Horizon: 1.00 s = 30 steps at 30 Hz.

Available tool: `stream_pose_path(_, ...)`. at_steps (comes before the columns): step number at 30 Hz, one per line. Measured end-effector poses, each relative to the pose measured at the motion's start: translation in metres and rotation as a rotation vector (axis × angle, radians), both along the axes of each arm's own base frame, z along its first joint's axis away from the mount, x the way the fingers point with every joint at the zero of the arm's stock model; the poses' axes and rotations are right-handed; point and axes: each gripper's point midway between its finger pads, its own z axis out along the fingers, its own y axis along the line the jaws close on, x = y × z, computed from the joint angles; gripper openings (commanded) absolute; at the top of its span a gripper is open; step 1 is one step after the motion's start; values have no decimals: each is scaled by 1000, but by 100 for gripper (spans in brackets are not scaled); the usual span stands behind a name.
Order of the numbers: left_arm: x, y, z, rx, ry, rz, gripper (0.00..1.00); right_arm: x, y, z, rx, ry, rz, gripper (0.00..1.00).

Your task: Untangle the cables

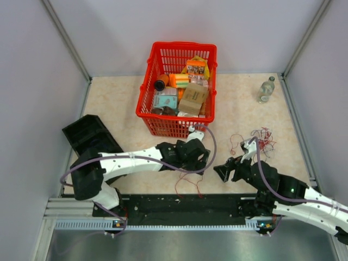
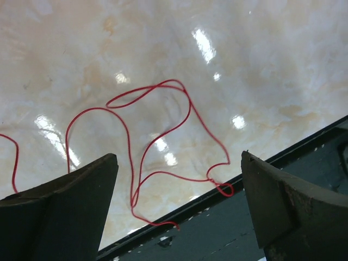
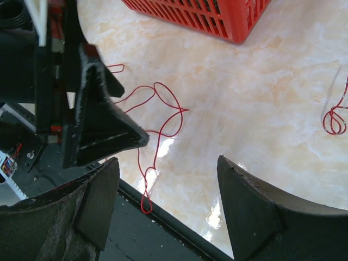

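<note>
The looped parts of the loose red wire (image 2: 163,130) need to be grabbed together by my left gripper, away from the wire's end. Then it can lift the wire gathered into the black tray.
A loose red wire (image 2: 163,130) lies in open loops on the marble table, its end over the black front rail. It also shows in the top view (image 1: 187,185) and the right wrist view (image 3: 157,125). My left gripper (image 2: 179,209) hovers above it, open and empty; in the top view the left gripper (image 1: 199,162) sits in front of the basket. My right gripper (image 3: 168,204) is open and empty, facing the left gripper's finger (image 3: 103,125); the top view shows the right gripper (image 1: 224,173) beside the wire. The small red tangle of cables (image 1: 262,138) lies behind the right arm.
A red basket (image 1: 149,89) full of groceries stands at the back middle, also in the right wrist view (image 3: 217,16). A clear bottle (image 1: 266,89) stands back right. A black tray (image 1: 89,136) lies at the left. A black rail (image 1: 185,204) runs along the front edge.
</note>
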Motion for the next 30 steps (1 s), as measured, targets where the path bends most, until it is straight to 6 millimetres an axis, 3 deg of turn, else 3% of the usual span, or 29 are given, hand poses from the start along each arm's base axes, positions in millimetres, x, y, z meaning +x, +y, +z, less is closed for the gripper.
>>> stream_pose_path(4,13,-23,1,20,22,77,98,-1,-2,4,19,-9,0,71)
stream_pose_path(7,19,-31,-13,55,47,141,98,-2,-4,11,51,-25,-2,71)
stream_pose_path(12,20,-12,-45,181,63,227,98,-3,-7,19,91,-44,-3,71)
stream_pose_path(30,15,29,-45,384,-73,309,99,-3,-7,18,91,-40,-4,71)
